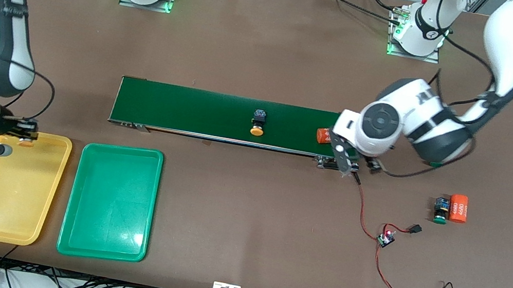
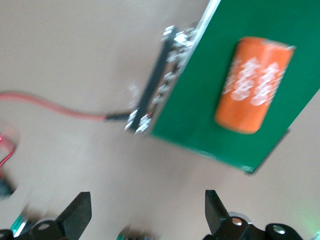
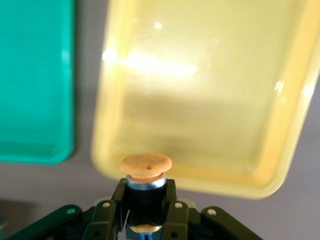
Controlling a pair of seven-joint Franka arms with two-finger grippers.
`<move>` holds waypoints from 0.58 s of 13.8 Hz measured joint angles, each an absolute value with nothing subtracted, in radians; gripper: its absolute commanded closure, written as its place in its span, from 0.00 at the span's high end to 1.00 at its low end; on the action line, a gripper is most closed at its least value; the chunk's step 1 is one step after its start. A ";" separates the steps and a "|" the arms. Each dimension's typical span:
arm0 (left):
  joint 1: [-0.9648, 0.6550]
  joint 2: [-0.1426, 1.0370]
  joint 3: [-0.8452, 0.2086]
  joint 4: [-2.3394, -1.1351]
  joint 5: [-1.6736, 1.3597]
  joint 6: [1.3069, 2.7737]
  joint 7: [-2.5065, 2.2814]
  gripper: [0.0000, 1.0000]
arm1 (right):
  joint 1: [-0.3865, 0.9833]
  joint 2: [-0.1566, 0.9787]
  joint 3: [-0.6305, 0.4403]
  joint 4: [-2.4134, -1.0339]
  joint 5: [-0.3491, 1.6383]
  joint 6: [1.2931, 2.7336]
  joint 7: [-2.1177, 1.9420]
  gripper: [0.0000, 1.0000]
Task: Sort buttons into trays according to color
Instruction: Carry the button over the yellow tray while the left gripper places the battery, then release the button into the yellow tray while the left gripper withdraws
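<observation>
The orange-capped button [image 1: 26, 143] [image 3: 145, 167] is hanging above the bottom of the yellow tray and would fall if the robot's right gripper opened now. The right gripper should keep holding the button and first go about 6 cm down and about 6 cm farther in over the tray, then let go.
My right gripper [image 1: 23, 130] is shut on an orange-capped button [image 3: 145, 165] and holds it over the rim of the yellow tray [image 1: 3, 195]. The right wrist view shows the jaws [image 3: 145, 196] clamped on the button's dark body, with the yellow tray [image 3: 200, 105] and the green tray [image 3: 35, 80] below. The green tray [image 1: 110, 208] lies beside the yellow one. A second orange-capped button [image 1: 257, 124] sits on the belt. A green-capped button [image 1: 440, 211] lies toward the left arm's end. My left gripper [image 1: 346, 165] is open and empty [image 2: 146, 212] over the table by the belt's end.
The dark-green conveyor belt [image 1: 189, 109] crosses the middle. One orange "4680" cylinder [image 1: 323, 135] lies on the belt's end by my left gripper and also shows in the left wrist view [image 2: 254, 84]. Another cylinder [image 1: 458, 208] lies beside the green-capped button. Red wires and a small board [image 1: 385, 238] lie nearer the front camera.
</observation>
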State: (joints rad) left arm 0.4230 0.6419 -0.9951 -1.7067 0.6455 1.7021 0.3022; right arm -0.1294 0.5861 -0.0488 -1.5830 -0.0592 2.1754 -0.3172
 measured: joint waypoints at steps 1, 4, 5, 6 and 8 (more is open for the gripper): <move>0.434 0.635 -0.995 -1.656 0.645 1.656 0.284 1.00 | -0.147 0.613 -0.049 -1.575 -0.065 2.222 -0.338 0.09; 0.493 0.622 -0.992 -1.520 0.650 1.577 0.262 1.00 | -0.188 0.685 -0.049 -1.543 -0.069 2.299 -0.382 0.14; 0.515 0.622 -0.991 -1.477 0.658 1.567 0.262 1.00 | -0.193 0.702 -0.049 -1.533 -0.069 2.310 -0.388 0.29; 0.533 0.622 -0.986 -1.433 0.660 1.553 0.262 1.00 | -0.197 0.713 -0.049 -1.526 -0.069 2.320 -0.389 0.34; 0.544 0.622 -0.950 -1.361 0.660 1.523 0.261 1.00 | -0.200 0.730 -0.049 -1.521 -0.069 2.345 -0.389 0.42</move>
